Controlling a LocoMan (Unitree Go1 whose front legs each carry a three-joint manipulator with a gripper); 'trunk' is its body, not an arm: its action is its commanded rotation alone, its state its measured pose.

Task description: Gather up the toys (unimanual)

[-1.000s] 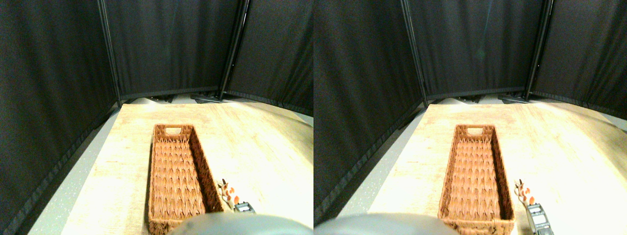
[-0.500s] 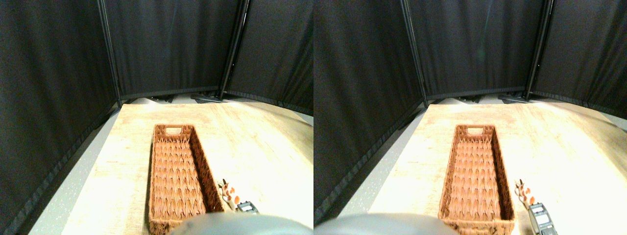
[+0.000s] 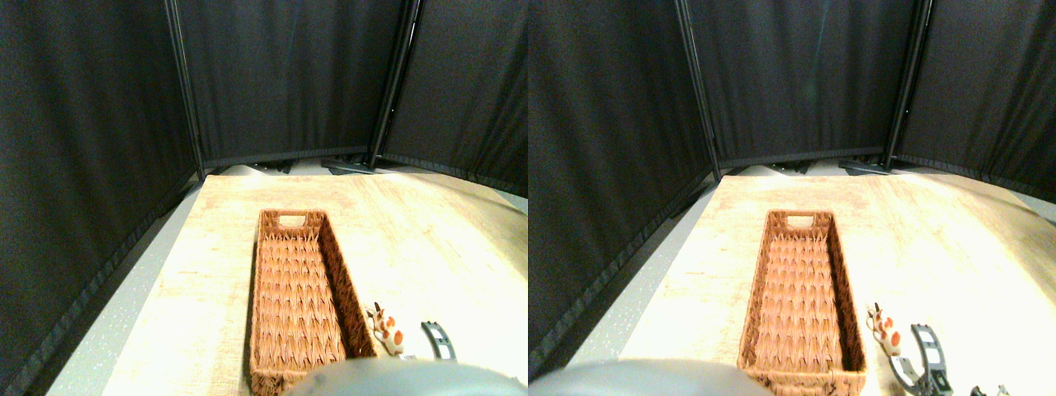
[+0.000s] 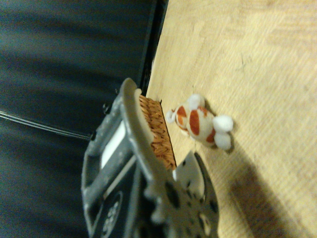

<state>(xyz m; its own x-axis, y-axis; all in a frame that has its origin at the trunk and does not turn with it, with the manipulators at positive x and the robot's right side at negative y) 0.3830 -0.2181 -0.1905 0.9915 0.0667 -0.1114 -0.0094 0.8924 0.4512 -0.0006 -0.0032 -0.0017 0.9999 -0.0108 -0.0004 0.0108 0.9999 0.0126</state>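
Note:
Next, my right gripper takes hold of the toy by its orange-patched body [image 3: 390, 334], to collect the white plush toy in the wicker basket [image 3: 299, 297].
A small white plush toy [image 3: 386, 330] with orange patches lies on the wooden table, just off the right side of the long brown wicker basket [image 3: 299, 297], near its front end. My right gripper [image 3: 414, 342] is open just in front of the toy, one dark jaw spread out to its right, and holds nothing. The wrist view shows the toy [image 4: 200, 121] a short way ahead on the wood, beside the basket's end [image 4: 157, 134]. The basket has no toys in it. No other toys are in view.
Black curtain panels [image 3: 280, 74] close off the back and left of the table. The table's left edge [image 3: 165, 280] drops to grey floor. The basket's handle cut-out [image 3: 290, 219] is at its far end.
The gripper has gone from shut to open, one jaw swinging out to the right. The toy and basket have stayed in place.

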